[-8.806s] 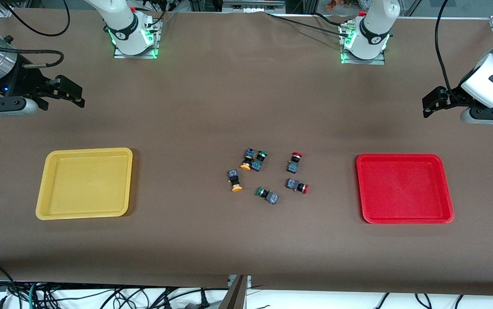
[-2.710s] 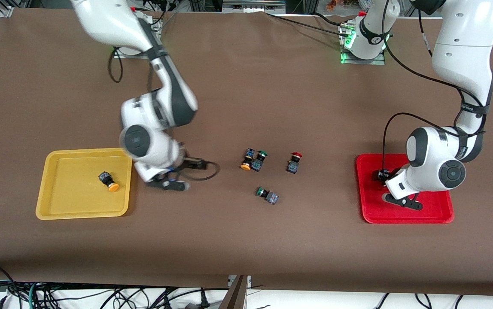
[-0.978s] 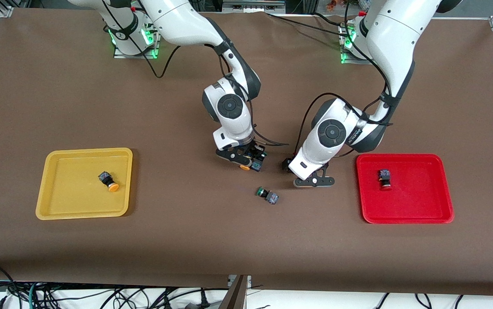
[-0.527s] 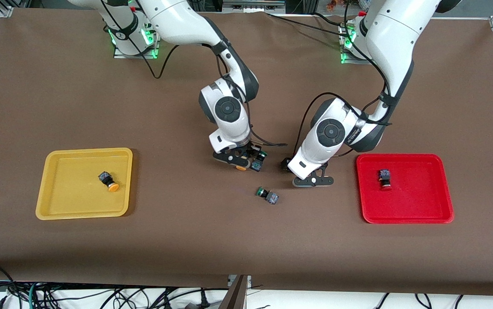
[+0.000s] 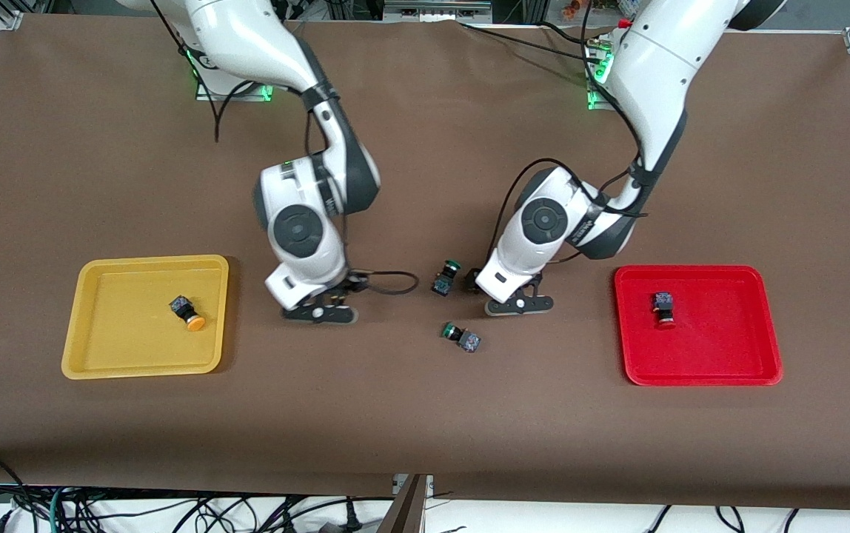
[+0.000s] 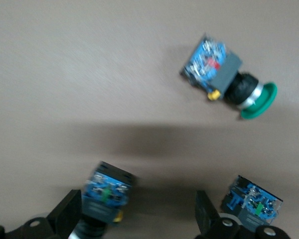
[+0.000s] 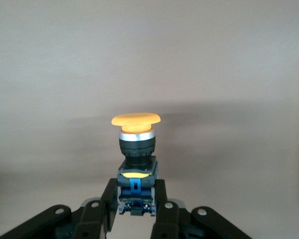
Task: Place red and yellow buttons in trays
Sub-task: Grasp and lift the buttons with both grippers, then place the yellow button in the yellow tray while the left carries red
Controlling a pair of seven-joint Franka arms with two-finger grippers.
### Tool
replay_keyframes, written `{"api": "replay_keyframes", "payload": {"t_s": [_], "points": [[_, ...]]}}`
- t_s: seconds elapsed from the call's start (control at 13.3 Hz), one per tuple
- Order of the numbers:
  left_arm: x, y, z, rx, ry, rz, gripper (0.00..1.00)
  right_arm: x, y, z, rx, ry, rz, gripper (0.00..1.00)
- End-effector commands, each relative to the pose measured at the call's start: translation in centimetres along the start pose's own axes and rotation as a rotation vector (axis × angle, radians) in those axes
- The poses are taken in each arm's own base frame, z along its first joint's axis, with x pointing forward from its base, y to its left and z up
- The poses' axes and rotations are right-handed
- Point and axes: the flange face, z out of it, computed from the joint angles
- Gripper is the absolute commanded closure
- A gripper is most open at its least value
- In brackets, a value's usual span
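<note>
My left gripper's fingers stand above the red button's body (image 6: 106,193) and closing now would miss it, so my left gripper should first move about 3 cm across, toward the red button, and lower about 2 cm, then close on it.
My right gripper (image 5: 319,311) is shut on the dark body of a yellow button (image 7: 136,154) and holds it cap outward over bare table, between the yellow tray (image 5: 121,340) and the middle cluster; its fingers (image 7: 135,191) clamp both sides. Another yellow button (image 5: 188,312) lies in the yellow tray. A red button (image 5: 663,309) lies in the red tray (image 5: 721,348). My left gripper (image 5: 517,303) is open, low over the cluster. In the left wrist view (image 6: 137,214) a button body (image 6: 107,191) lies just inside one finger, cap hidden. The other red button is hidden in the front view.
Two green-capped buttons lie mid-table, one (image 5: 446,275) beside the left gripper and one (image 5: 462,337) nearer the front camera. The left wrist view shows one green-capped button (image 6: 229,82) and another button body (image 6: 251,204) outside the fingers.
My right gripper has lifted the yellow button from beside the green one and carried it toward the yellow tray. My left gripper has shifted a little toward the green button.
</note>
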Motion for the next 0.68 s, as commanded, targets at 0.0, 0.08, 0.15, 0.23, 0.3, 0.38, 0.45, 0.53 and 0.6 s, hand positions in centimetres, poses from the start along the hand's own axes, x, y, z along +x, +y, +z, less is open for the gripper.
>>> {"api": "replay_keyframes", "payload": {"t_s": [0.0, 0.08, 0.15, 0.23, 0.3, 0.38, 0.45, 0.53, 0.6], "points": [[0.5, -0.4, 0.2, 0.047, 0.057, 0.046, 0.0, 2.5, 10.0, -1.0, -0.001, -0.047, -0.135, 1.0], [0.5, -0.4, 0.2, 0.068, 0.075, 0.079, 0.0, 3.4, 14.3, -0.4, 0.002, -0.059, -0.182, 1.0], [0.5, -0.5, 0.3, 0.079, 0.079, 0.091, 0.0, 4.3, 19.1, 0.1, 0.011, -0.066, -0.22, 1.0], [0.2, -0.4, 0.6, 0.082, 0.074, 0.094, 0.0, 4.9, 23.2, 0.6, 0.021, -0.073, -0.254, 1.0], [0.0, -0.5, 0.8, 0.086, 0.069, 0.097, 0.0, 5.1, 26.0, 1.1, 0.027, -0.081, -0.278, 1.0], [-0.1, -0.5, 1.0, 0.089, 0.066, 0.097, 0.0, 5.1, 28.3, 1.5, 0.032, -0.088, -0.295, 1.0], [-0.3, -0.5, 1.1, 0.092, 0.062, 0.099, 0.0, 4.9, 30.8, 2.1, 0.042, -0.111, -0.308, 1.0], [-0.7, -0.7, 1.6, 0.1, 0.052, 0.102, 0.0, 4.7, 33.7, 2.6, 0.051, -0.119, -0.322, 0.83], [-1.2, -1.2, 2.4, 0.111, 0.035, 0.104, 0.0, 4.6, 35.7, 3.0, 0.06, -0.122, -0.333, 0.47]]}}
